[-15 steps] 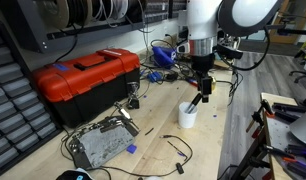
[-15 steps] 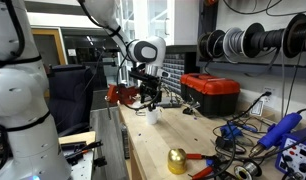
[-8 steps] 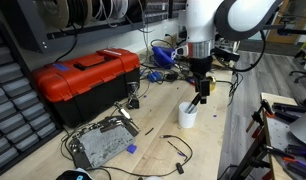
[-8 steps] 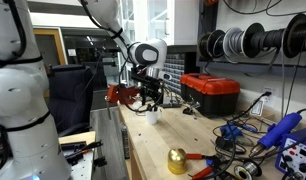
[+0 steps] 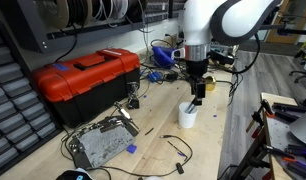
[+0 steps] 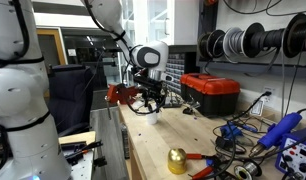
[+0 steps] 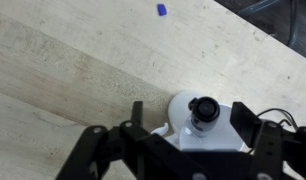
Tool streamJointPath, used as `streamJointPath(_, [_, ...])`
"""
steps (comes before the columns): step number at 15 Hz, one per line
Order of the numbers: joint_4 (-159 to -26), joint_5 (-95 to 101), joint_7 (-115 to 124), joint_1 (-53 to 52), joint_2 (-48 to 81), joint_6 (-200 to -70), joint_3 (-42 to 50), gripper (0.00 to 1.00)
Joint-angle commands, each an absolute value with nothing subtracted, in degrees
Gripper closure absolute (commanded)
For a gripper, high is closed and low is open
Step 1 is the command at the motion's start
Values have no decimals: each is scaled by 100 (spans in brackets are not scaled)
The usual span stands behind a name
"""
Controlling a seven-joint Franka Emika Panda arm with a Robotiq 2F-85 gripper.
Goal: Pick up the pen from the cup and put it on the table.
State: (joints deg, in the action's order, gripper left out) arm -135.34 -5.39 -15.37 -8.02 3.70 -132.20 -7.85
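My fingers are down near the cup rim, on either side of the pen's top (image 7: 205,107), so my gripper will close on the pen.
The white cup (image 5: 187,117) stands on the wooden table (image 5: 158,128) and also shows in an exterior view (image 6: 151,114). The black pen (image 7: 203,108) stands in the cup (image 7: 181,112); in the wrist view I see it end-on. Its top shows just above the cup rim (image 5: 197,101). My gripper (image 5: 198,92) hangs directly over the cup, fingers pointing down. In the wrist view the gripper (image 7: 191,118) is open, with one finger on each side of the pen and gaps between them. It holds nothing.
A red toolbox (image 5: 85,75) stands behind the cup and also shows in an exterior view (image 6: 211,92). A flat grey slab (image 5: 101,142) and thin black cables (image 5: 175,148) lie in front. A gold bell-shaped object (image 6: 177,160) and tools lie along the bench. A small blue scrap (image 7: 162,10) lies nearby.
My gripper has shifted slightly sideways and now sits straighter over the cup and pen. The cup has not moved.
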Motion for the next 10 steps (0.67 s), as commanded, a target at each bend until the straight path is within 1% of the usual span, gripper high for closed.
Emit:
streamJointPath(1, [-13400,-573,-1705,-752,477,-13299,-802,42])
streamJointPath(6, [-13338,-566,-1680,-755,489,-13233,-810,74])
streamJointPath(10, [-13353,-526,-1608,-790,425,-13091,-847,98])
